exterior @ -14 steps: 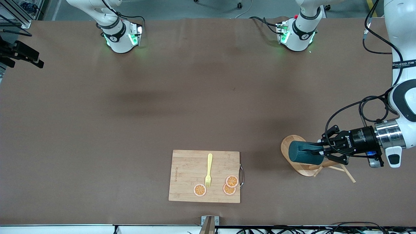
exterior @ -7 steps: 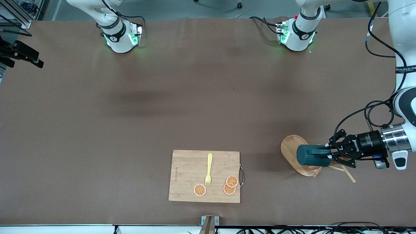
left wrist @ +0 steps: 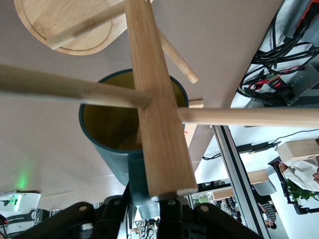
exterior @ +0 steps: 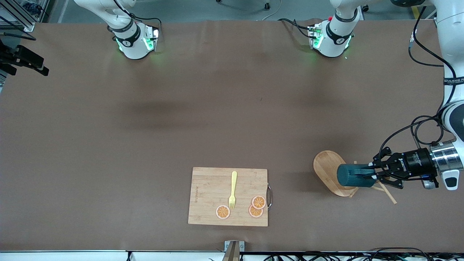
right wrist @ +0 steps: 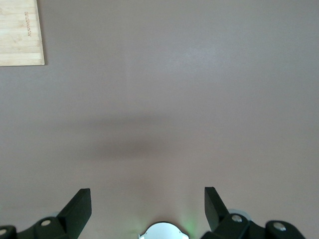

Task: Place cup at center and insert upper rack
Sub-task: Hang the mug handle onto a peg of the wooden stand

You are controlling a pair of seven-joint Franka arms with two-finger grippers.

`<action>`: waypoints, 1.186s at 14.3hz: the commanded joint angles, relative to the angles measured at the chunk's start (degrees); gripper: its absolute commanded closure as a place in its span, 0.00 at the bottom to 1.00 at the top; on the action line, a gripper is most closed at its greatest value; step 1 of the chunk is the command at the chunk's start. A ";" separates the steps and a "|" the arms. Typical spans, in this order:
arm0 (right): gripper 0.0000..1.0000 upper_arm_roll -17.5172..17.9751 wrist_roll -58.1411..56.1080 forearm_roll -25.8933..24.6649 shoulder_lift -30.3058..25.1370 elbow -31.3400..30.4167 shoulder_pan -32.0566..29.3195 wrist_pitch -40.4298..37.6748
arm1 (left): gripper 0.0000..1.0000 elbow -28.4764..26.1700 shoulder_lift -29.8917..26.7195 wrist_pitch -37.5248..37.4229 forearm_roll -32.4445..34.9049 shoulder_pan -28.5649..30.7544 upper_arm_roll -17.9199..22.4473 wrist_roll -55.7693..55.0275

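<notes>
The cup's opening surrounds the rack's upper peg and would hang there, so my left gripper should release it now.
The cup [exterior: 351, 175], dark teal with a yellow inside, lies sideways in my left gripper [exterior: 367, 174], which is shut on its handle. It hangs over the upper rack, a light wooden mug tree standing upright at the left arm's end of the table, with an oval base [exterior: 325, 168] and pegs [exterior: 387, 192] sticking out from its post. In the left wrist view the post [left wrist: 154, 109] and pegs cross the cup's mouth [left wrist: 107, 124], above the left gripper [left wrist: 145, 201]. My right gripper [right wrist: 147, 199] is open, empty and waits over bare table.
A rectangular wooden cutting board [exterior: 208, 188] lies near the front edge, carrying a yellow fork [exterior: 233, 189] and three orange slices [exterior: 258, 202]. Its corner shows in the right wrist view [right wrist: 20, 30]. Cables hang past the table's edge by the left arm.
My left gripper has drawn back toward the left arm's end of the table with the cup, lowering it a little. The rack has not moved.
</notes>
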 commanded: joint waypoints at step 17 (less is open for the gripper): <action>0.00 0.36 -0.64 -0.01 -1.74 -1.84 -0.19 0.80 | 0.00 0.75 -17.30 -10.47 36.42 -3.78 -14.09 -1.12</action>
